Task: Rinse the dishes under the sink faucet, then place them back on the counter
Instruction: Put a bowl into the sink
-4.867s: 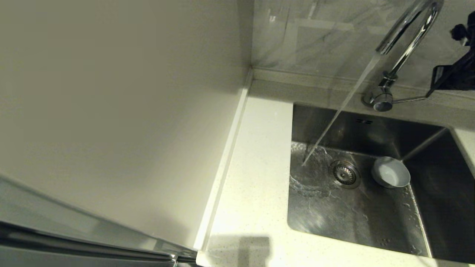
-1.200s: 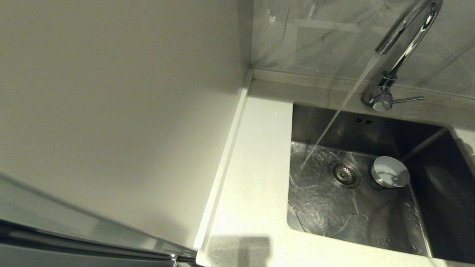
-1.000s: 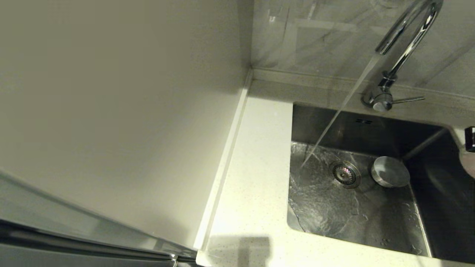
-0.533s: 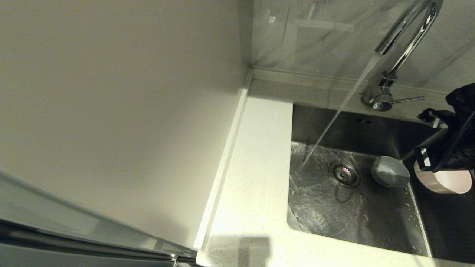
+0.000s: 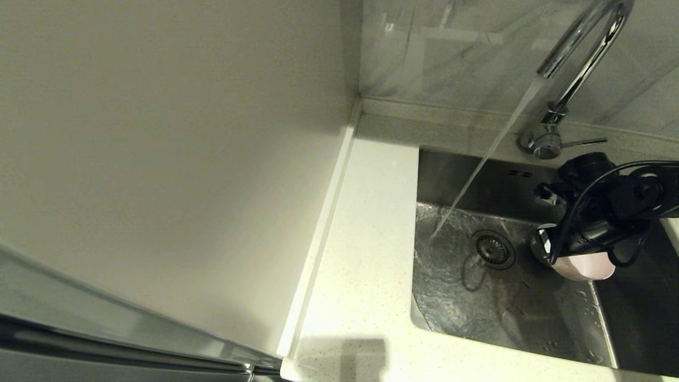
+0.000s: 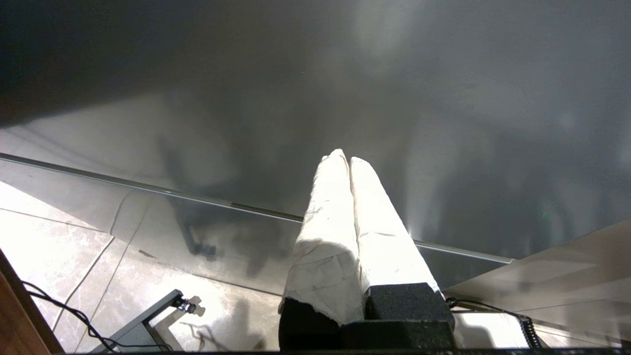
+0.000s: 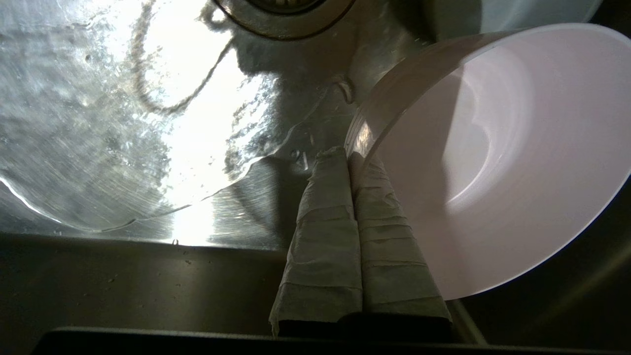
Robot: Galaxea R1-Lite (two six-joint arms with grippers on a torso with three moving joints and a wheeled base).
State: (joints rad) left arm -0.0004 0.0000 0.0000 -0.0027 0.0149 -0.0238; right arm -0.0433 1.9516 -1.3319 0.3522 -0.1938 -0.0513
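The tilted bowl point(image 5: 611, 271) is still held above the sink's bottom. I should lower the pink bowl about 8 cm before my right gripper lets go of it.
My right gripper point(image 7: 347, 155) is shut on the rim of the pink bowl point(image 7: 493, 148), one finger inside and one outside. It holds the bowl tilted low over the sink point(image 5: 477, 313), just right of the drain strainer point(image 5: 492, 248). In the head view the arm point(image 5: 599, 212) covers the pale grey-blue bowl point(image 7: 532, 10); only an edge of it shows in the right wrist view, beyond the pink bowl point(image 5: 583, 268). The faucet point(image 5: 578, 58) runs a slanting stream point(image 5: 488, 154) onto the sink floor left of the drain. The left gripper point(image 6: 343, 157) is shut and empty, away from the sink.
The cream counter point(image 5: 366, 239) runs along the sink's left and front edges. A plain beige wall panel point(image 5: 159, 159) rises at the left. The faucet's thin side lever point(image 5: 583, 142) points right, just behind my right arm.
My right arm has come in from the right with the pink bowl, moving left over the sink until it covers the grey-blue bowl. The water keeps running.
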